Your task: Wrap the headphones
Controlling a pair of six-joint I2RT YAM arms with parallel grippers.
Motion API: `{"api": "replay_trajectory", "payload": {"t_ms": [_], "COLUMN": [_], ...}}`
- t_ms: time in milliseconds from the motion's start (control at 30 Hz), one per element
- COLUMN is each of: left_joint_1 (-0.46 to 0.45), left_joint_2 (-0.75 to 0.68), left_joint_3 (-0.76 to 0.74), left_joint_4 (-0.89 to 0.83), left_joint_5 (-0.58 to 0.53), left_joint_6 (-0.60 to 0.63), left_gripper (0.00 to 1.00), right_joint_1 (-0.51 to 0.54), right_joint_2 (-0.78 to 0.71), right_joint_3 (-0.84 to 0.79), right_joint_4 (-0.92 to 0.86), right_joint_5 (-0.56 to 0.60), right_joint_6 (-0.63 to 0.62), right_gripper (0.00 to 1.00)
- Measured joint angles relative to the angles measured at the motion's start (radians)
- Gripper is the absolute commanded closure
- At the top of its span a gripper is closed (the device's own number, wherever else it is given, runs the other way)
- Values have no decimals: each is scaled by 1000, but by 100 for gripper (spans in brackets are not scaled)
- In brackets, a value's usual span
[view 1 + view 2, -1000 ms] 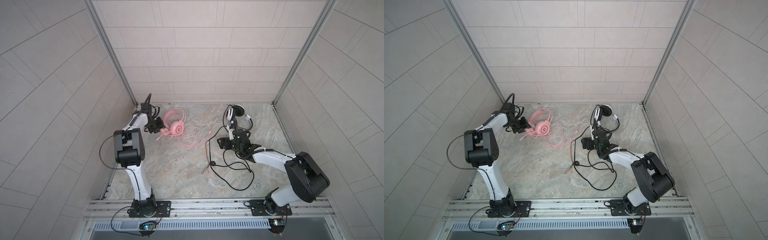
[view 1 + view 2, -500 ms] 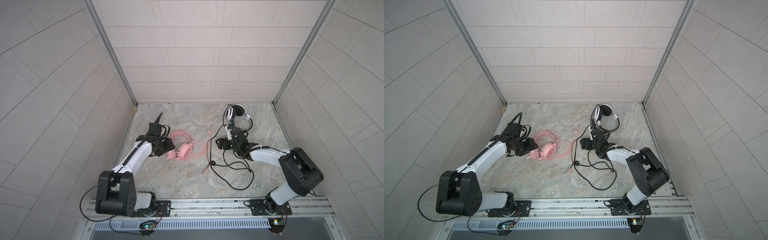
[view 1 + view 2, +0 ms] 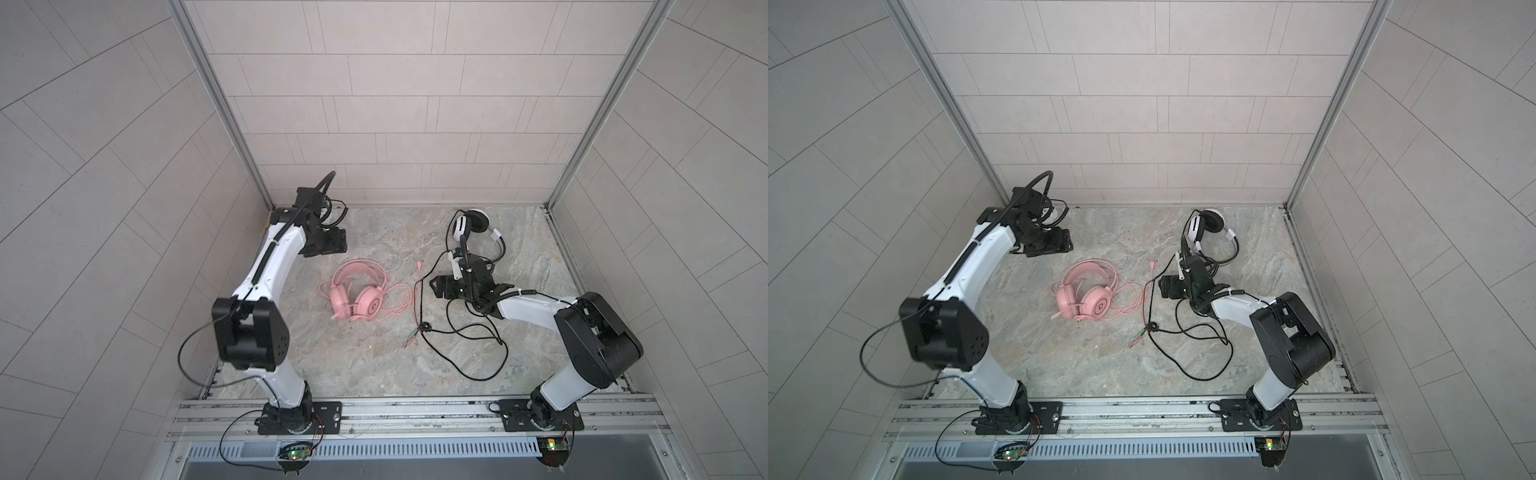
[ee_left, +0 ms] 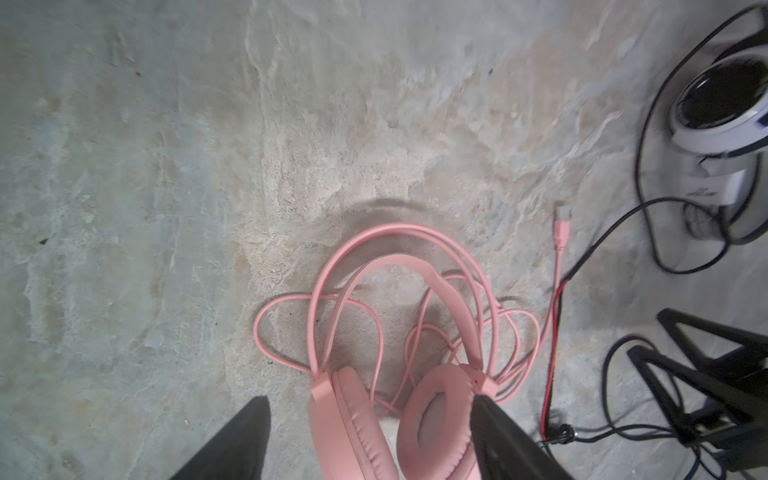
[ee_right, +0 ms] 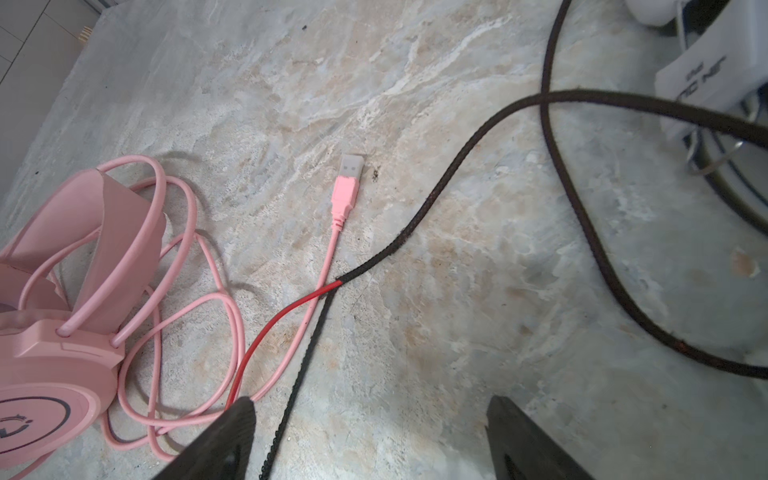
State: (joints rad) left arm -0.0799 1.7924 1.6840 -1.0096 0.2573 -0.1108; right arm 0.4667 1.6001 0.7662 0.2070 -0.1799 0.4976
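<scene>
The pink headphones need to be wrapped. My left gripper needs to grab the headband's side (image 3: 334, 277) away from the USB plug, so the headband's other side and the cable stay free.
The pink headphones (image 3: 357, 297) (image 3: 1086, 301) lie in the middle of the stone table with their thin pink cable looped round them and its USB plug (image 5: 349, 183) pointing to the back. My left gripper (image 3: 338, 242) (image 4: 370, 401) hangs open above and behind them, holding nothing; in the left wrist view the ear cups (image 4: 440, 415) show between its fingers. The white-and-black headphones (image 3: 476, 222) (image 3: 1210, 222) stand at the back right. Their black cable (image 5: 457, 156) sprawls across the table. My right gripper (image 3: 434, 286) (image 5: 370, 401) sits open and low beside that cable, empty.
Tiled walls close the table in on the left, back and right. A metal rail (image 3: 415, 415) with both arm bases runs along the front. The black cable's junction and coloured plugs (image 3: 424, 327) lie between the two headsets, and a wide loop reaches toward the front right.
My left gripper dragged the pink headphones from the back left to the middle, opened, let them go and drew back up to the back left. The right gripper barely moved.
</scene>
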Motion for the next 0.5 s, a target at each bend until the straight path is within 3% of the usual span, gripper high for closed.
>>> {"api": "replay_trajectory", "payload": {"t_ms": [233, 367, 500], "left_joint_1": [-49, -66, -73], "left_joint_2": [297, 359, 380], "left_joint_3": [87, 100, 100], "left_joint_4": [-106, -115, -81], "left_joint_5": [-41, -70, -96], "left_joint_6": [81, 85, 72], "left_gripper": [19, 20, 28], "right_joint_1": [0, 0, 0], "right_joint_2": [0, 0, 1], "right_joint_3": [6, 6, 6], "right_joint_4": [-16, -22, -22], "right_joint_5": [-1, -6, -24], "right_joint_6": [0, 1, 1], "right_gripper": [12, 12, 12]}}
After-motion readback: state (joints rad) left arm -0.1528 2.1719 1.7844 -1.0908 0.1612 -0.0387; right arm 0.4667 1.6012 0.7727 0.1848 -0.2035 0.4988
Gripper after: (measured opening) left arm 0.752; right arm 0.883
